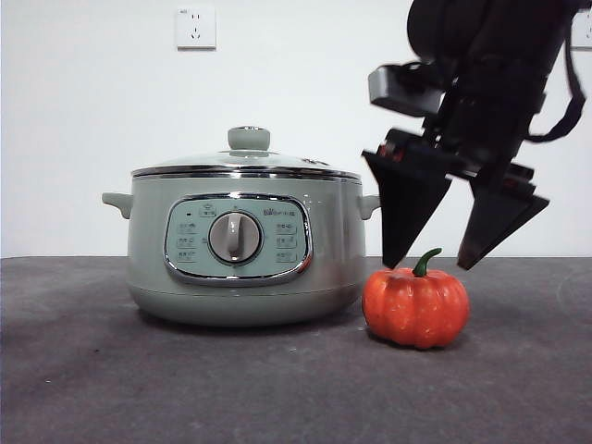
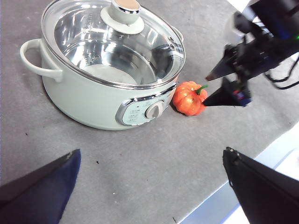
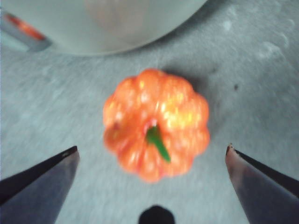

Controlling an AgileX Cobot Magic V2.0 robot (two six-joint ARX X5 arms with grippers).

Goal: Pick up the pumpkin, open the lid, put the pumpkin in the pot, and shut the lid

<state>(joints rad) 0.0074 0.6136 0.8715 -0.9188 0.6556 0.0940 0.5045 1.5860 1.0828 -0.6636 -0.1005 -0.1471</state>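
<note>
My right gripper needs to grab the orange pumpkin by its ribbed body [image 1: 414, 310] next, to put the pumpkin in the pot [image 1: 242, 245].
The orange pumpkin [image 1: 415, 307] with a green stem sits on the dark table just right of the pot [image 1: 242, 245]. The glass lid [image 1: 242, 165] with its sage-green knob rests shut on the pot. My right gripper [image 1: 430, 264] is open and hangs right above the pumpkin, one jaw on each side of the stem, not touching it. In the right wrist view the pumpkin [image 3: 156, 124] lies between the spread jaws. My left gripper [image 2: 149, 186] is open and empty, held high over the table in front of the pot [image 2: 93, 100], with the lid [image 2: 114, 39], pumpkin [image 2: 188, 98] and right gripper [image 2: 209, 91] in its view.
The grey table top [image 1: 185, 388] stretches in front of the pot. A white wall with a power socket [image 1: 195, 27] stands behind. The table's edge [image 2: 233, 191] shows in the left wrist view.
</note>
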